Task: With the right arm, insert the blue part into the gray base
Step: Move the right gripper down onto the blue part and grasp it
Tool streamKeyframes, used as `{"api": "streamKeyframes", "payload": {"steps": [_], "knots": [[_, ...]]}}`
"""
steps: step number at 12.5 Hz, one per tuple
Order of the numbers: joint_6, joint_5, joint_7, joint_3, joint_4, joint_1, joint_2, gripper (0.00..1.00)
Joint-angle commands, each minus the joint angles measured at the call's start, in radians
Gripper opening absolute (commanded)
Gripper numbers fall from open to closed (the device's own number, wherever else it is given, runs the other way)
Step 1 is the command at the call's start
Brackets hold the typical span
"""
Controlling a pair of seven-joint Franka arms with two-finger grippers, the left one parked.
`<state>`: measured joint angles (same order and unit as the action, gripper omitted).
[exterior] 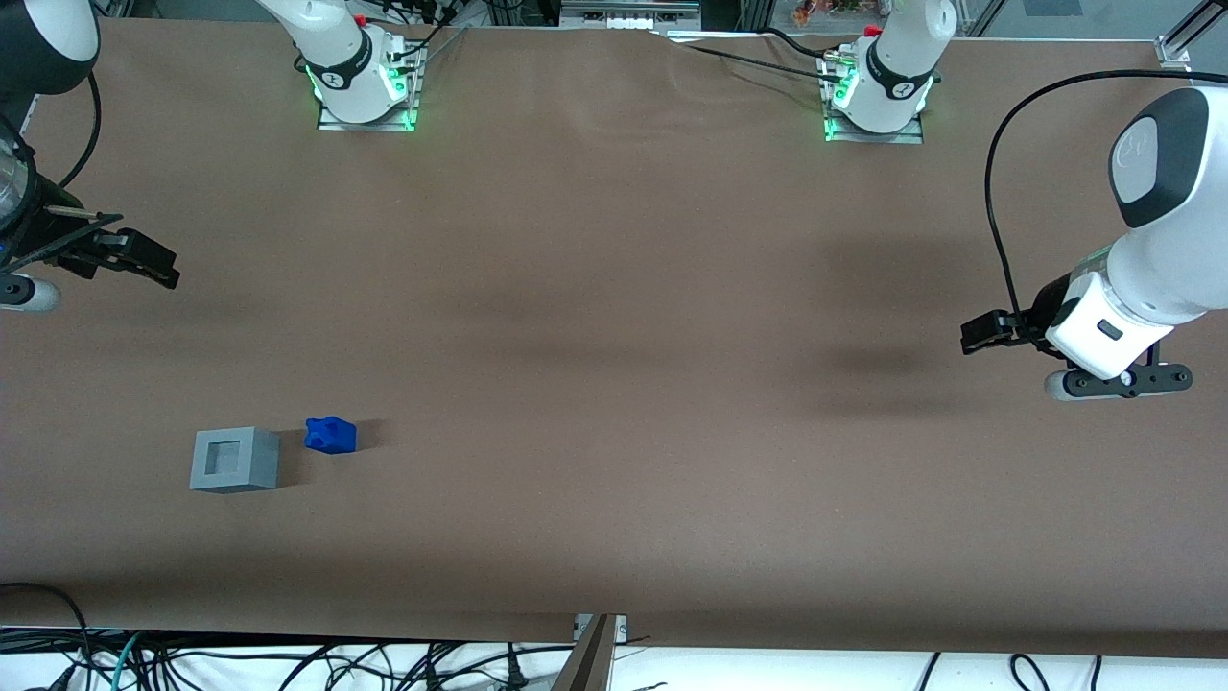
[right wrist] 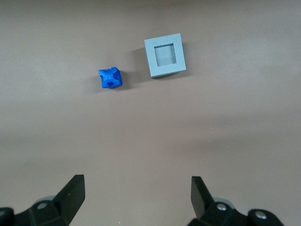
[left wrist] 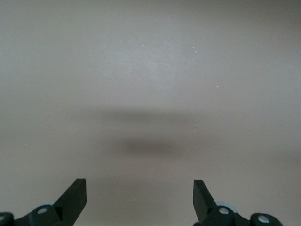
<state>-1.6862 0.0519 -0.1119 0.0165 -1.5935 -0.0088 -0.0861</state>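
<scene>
I should next grab the blue part by its bumpy end (exterior: 329, 433) with my right gripper. Then I should put the blue part into the gray base's square socket (exterior: 224, 459).
The blue part (exterior: 331, 435) lies on the brown table, bumpy side up, toward the working arm's end. The gray base (exterior: 235, 459) stands close beside it with its square socket facing up, a small gap between them. Both show in the right wrist view, the blue part (right wrist: 110, 77) and the gray base (right wrist: 165, 55). My right gripper (exterior: 158, 264) hangs open and empty well above the table, farther from the front camera than both parts. Its black fingers stand wide apart over bare table in the wrist view (right wrist: 136, 186).
The brown table cover (exterior: 614, 384) spans the whole scene. Two arm bases (exterior: 363, 86) (exterior: 878, 96) with green lights sit along the table edge farthest from the front camera. Loose cables (exterior: 288, 662) lie below the nearest edge.
</scene>
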Motion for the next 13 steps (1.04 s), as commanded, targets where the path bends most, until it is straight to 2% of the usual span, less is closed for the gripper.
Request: {"api": "streamKeyframes", "payload": {"steps": [1, 5, 7, 13], "knots": [[-0.023, -0.009, 0.012, 0.007, 0.018, 0.003, -0.020, 1.00], [-0.122, -0.009, 0.015, 0.014, 0.017, 0.035, -0.096, 1.00], [-0.185, -0.006, 0.008, 0.013, 0.017, 0.070, -0.197, 1.00], [-0.573, -0.015, 0.015, 0.013, 0.015, 0.070, -0.472, 1.00]]}}
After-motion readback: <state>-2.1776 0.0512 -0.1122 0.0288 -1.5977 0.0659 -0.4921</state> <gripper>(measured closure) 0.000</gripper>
